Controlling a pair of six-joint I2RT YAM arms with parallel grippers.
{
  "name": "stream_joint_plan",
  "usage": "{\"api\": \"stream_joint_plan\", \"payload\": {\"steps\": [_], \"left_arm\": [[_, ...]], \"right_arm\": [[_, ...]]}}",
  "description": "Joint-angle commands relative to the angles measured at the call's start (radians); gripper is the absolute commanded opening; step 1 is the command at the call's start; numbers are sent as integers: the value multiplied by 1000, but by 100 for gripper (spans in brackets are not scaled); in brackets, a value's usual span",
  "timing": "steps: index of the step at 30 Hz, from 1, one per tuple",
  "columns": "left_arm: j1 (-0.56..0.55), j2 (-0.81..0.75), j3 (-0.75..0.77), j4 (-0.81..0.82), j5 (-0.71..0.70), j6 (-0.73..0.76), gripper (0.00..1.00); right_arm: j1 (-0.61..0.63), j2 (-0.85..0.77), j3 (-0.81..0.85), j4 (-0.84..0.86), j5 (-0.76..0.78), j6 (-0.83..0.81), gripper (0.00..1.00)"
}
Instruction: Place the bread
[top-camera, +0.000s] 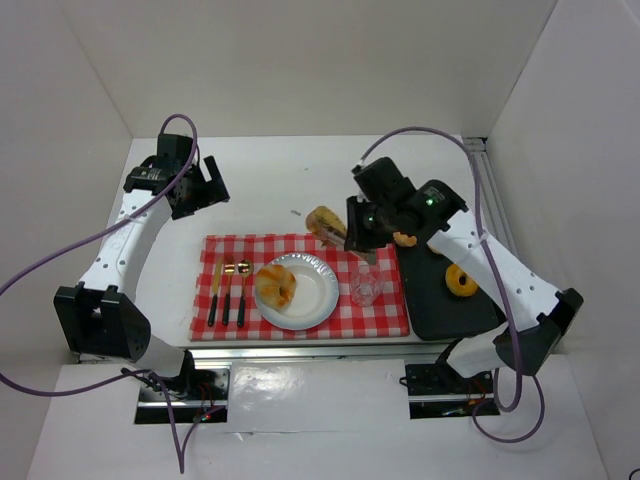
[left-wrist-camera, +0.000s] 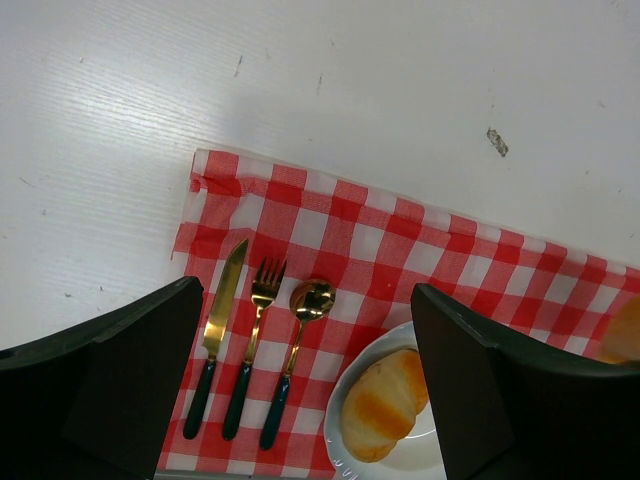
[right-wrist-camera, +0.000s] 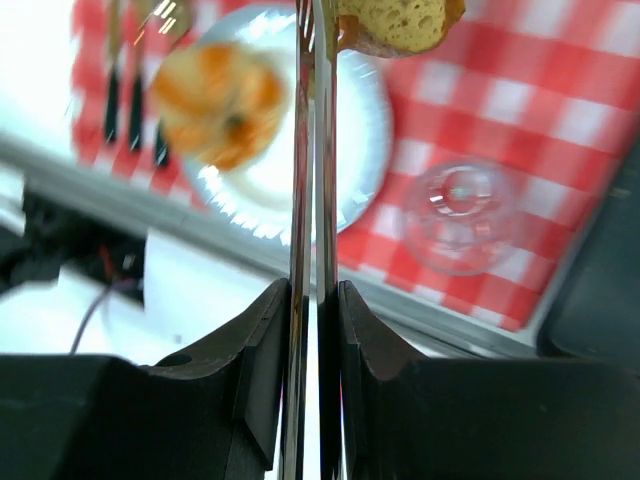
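Note:
The slice hangs past the plate and would drop at the cloth's far edge if the robot's right gripper opened now, so that gripper should keep holding it and first move about 8 cm back toward its base and about 4 cm down, then let go over the plate.
A puffy golden roll (top-camera: 275, 284) lies on the white plate (top-camera: 318, 300) on the checked cloth; it also shows in the left wrist view (left-wrist-camera: 385, 405) and, blurred, in the right wrist view (right-wrist-camera: 215, 92). My right gripper (top-camera: 358, 232) is shut on metal tongs (right-wrist-camera: 312, 180), whose tips pinch the flat toasted slice (top-camera: 325, 222), seen close in the right wrist view (right-wrist-camera: 398, 22). The slice hangs above the cloth's far edge, behind the plate. My left gripper (top-camera: 197, 186) is open and empty above the table, beyond the cloth's far left corner.
A gold knife (top-camera: 214, 293), fork (top-camera: 228, 290) and spoon (top-camera: 243, 290) lie left of the plate. A clear glass (top-camera: 364, 288) stands right of it. A black tray (top-camera: 440, 300) at the right holds an orange ring doughnut (top-camera: 461, 281). White walls enclose the table.

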Motion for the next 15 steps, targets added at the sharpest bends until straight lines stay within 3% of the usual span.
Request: {"api": "stream_joint_plan", "payload": {"steps": [1, 15], "left_arm": [[6, -5, 11, 19, -3, 16, 99], [6, -5, 11, 19, 6, 16, 99]], "right_arm": [[96, 4, 1, 103, -105, -54, 0], [202, 3, -121, 23, -231, -67, 0]]}}
